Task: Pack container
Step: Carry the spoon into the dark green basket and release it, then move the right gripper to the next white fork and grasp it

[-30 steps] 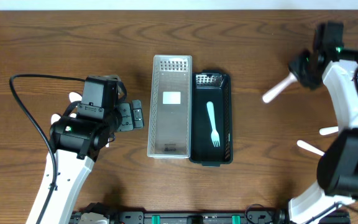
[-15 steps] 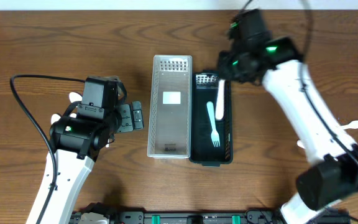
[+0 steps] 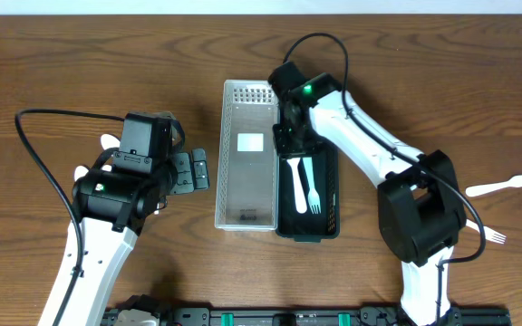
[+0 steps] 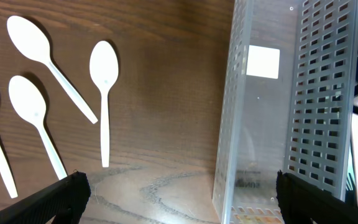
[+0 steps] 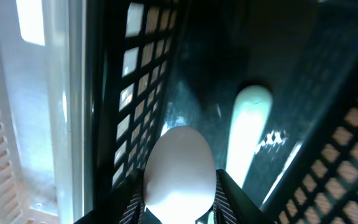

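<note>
I should release the white utensil from my right gripper now, because its handle is over the bottom of the black container, beside the pale fork.
A clear perforated container (image 3: pixel 247 195) and a black perforated container (image 3: pixel 331 181) stand side by side at the table's middle. A pale fork (image 3: pixel 314 194) lies in the black one; its handle shows in the right wrist view (image 5: pixel 248 124). My right gripper (image 3: pixel 292 149) is down inside the black container, shut on a white utensil (image 3: pixel 298 186). The utensil's rounded end (image 5: pixel 179 168) sits between the fingers (image 5: pixel 179 196). My left gripper (image 3: pixel 194 169) is open and empty just left of the clear container (image 4: pixel 278 112), high above the table (image 4: pixel 179 202).
Several white spoons (image 4: pixel 104 93) lie on the wood left of the clear container, partly under my left arm. Two white forks (image 3: pixel 501 186) (image 3: pixel 484 235) lie at the table's right. My right arm stretches across from the right side.
My right arm has swung from the far right to the black container, carrying the white utensil, and lowered it inside beside the fork. The left arm has not moved.
</note>
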`<state>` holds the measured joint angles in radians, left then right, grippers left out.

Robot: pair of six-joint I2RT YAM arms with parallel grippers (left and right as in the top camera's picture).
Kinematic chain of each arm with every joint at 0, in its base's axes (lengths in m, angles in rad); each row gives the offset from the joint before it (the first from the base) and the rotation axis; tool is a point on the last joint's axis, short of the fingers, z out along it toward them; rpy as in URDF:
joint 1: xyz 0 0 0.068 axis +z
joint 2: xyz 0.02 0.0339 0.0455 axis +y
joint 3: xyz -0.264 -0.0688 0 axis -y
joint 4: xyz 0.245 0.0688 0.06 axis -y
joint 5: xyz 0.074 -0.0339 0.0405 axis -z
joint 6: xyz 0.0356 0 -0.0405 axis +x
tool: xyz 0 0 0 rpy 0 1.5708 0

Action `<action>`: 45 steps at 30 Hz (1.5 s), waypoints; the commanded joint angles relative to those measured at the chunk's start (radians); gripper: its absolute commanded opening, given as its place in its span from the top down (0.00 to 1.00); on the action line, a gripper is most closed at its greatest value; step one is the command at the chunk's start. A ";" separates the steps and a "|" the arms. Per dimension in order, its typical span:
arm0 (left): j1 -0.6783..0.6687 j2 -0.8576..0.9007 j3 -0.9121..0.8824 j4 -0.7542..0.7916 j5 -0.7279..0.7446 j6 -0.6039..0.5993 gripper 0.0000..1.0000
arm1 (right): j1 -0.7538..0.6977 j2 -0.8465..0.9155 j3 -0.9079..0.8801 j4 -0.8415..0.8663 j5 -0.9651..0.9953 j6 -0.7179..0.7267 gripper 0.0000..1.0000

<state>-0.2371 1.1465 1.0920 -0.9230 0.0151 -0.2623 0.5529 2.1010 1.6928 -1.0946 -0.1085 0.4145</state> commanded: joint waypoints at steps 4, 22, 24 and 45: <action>0.005 -0.004 0.012 -0.008 -0.012 -0.001 0.02 | -0.008 -0.041 0.002 -0.006 0.007 -0.039 0.55; 0.005 -0.004 0.012 -0.008 -0.012 -0.001 0.02 | -0.551 -0.606 0.002 -0.285 0.273 0.646 0.01; 0.005 -0.004 0.012 -0.008 -0.012 -0.001 0.02 | -0.655 -0.620 0.002 -0.346 0.268 0.756 0.01; 0.005 -0.004 0.012 -0.008 -0.012 0.022 0.02 | -1.120 -0.455 -0.547 -0.018 0.024 0.805 0.04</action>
<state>-0.2371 1.1461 1.0920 -0.9276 0.0151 -0.2577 -0.5529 1.6459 1.1927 -1.1397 -0.0719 1.2018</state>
